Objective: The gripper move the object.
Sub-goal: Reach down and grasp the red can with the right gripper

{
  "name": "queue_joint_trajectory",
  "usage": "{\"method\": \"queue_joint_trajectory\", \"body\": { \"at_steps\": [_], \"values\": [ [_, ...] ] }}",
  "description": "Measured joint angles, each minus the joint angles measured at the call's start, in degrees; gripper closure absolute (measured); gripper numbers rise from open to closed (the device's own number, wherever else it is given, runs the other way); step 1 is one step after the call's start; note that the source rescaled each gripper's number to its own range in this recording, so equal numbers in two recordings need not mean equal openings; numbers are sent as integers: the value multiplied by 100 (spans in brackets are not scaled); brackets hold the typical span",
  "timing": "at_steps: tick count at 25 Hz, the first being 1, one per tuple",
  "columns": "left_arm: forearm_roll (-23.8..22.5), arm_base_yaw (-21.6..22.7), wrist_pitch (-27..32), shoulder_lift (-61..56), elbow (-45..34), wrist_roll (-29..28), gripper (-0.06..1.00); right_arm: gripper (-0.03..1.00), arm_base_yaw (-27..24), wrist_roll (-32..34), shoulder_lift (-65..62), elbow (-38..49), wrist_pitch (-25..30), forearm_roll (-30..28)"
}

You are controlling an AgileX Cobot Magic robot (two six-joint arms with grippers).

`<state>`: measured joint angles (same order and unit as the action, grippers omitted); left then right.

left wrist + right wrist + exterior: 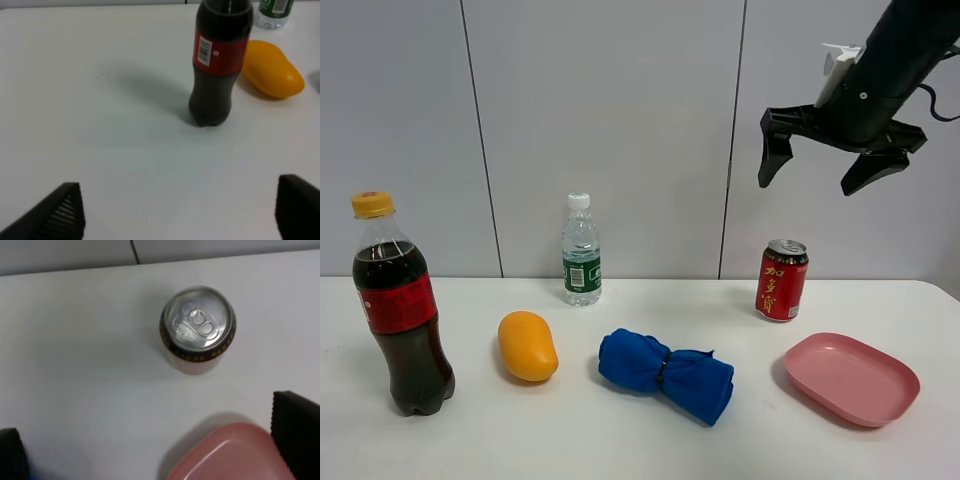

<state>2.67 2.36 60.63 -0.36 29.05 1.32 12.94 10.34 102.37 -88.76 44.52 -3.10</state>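
The robot's right gripper will next move the red drink can, grabbing it by its upright cylindrical body (781,289) (194,362).
The red drink can (782,280) with gold-yellow characters stands upright on the white table, right of centre near the wall. The right wrist view looks down on its silver pull-tab top (198,325). My right gripper (816,167) is open and empty, hanging high above the can and slightly right of it; both black fingertips show in the wrist view. My left gripper (180,212) is open and empty, high over bare table in front of the cola bottle (217,60); it is out of the exterior view.
A cola bottle (400,310) stands at the left. An orange mango (527,346), a small water bottle (581,252), a blue cloth (665,372) and a pink tray (850,378) are on the table. The tray lies just in front of the can.
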Motion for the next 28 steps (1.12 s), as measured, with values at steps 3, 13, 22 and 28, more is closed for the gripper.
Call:
{"method": "queue_joint_trajectory", "body": {
  "at_steps": [3, 13, 22, 28],
  "values": [
    [0, 0, 0, 0, 0, 0, -6, -3, 0, 406, 610, -865, 770, -425],
    [0, 0, 0, 0, 0, 0, -6, -3, 0, 429, 1986, -2015, 1442, -728],
    [0, 0, 0, 0, 0, 0, -6, -3, -178, 434, 2200, -2031, 865, -871],
    [0, 0, 0, 0, 0, 0, -6, -3, -236, 434, 2286, -2031, 257, -818]
  ]
}}
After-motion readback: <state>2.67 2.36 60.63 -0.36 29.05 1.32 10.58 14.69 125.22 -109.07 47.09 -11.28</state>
